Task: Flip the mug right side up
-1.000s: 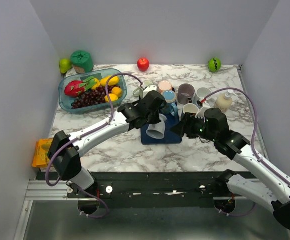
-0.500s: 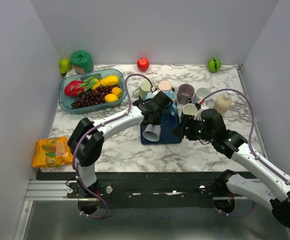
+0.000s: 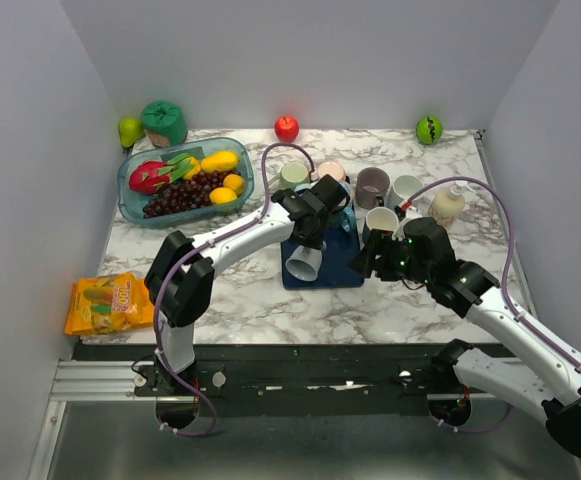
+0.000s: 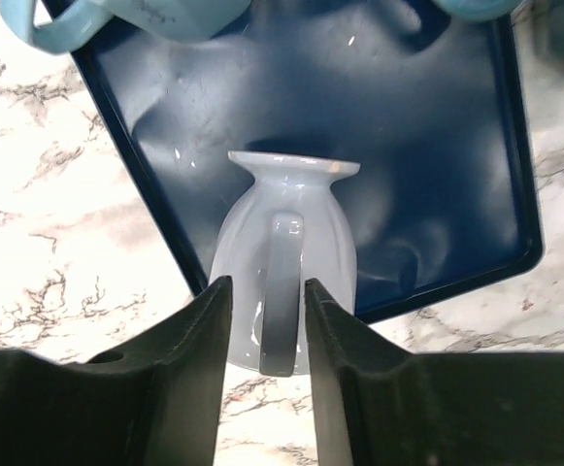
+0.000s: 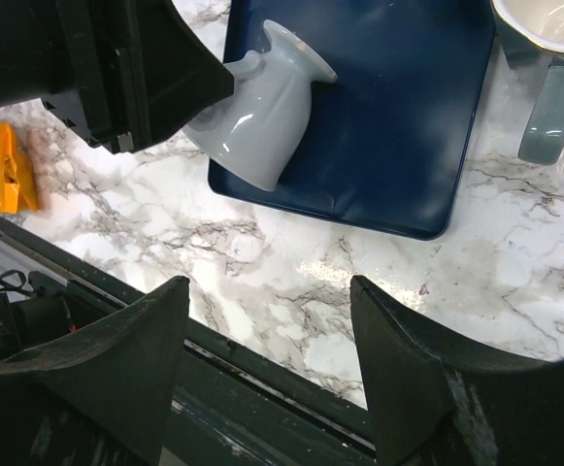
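Next, my left gripper needs to grab the mug by its upward-facing handle (image 4: 282, 295), leaving the mug's body free for handing over to my right gripper.
A pale blue-white mug (image 3: 305, 262) lies on its side at the near left edge of a navy tray (image 3: 342, 272), one end overhanging the marble. In the left wrist view the mug (image 4: 330, 262) has its handle (image 4: 282, 291) upward between my left gripper's (image 4: 267, 291) fingers, with a thin gap on the left side. The left gripper (image 3: 310, 240) hovers right over the mug, its jaws narrowly parted. My right gripper (image 3: 367, 262) is open and empty at the tray's right edge; its wrist view shows the mug (image 5: 262, 116) and tray (image 5: 398, 126) ahead of the right gripper (image 5: 270, 286).
Several upside-down mugs (image 3: 375, 185) crowd the back of the tray; one grey-green mug (image 5: 544, 107) stands close right. A fruit tub (image 3: 185, 180) is at back left, an orange packet (image 3: 105, 303) at the near left edge, a bottle (image 3: 448, 205) at right.
The left arm swung its elbow in toward the centre and the mug came down slightly left onto the tray's edge. The right arm barely moved.
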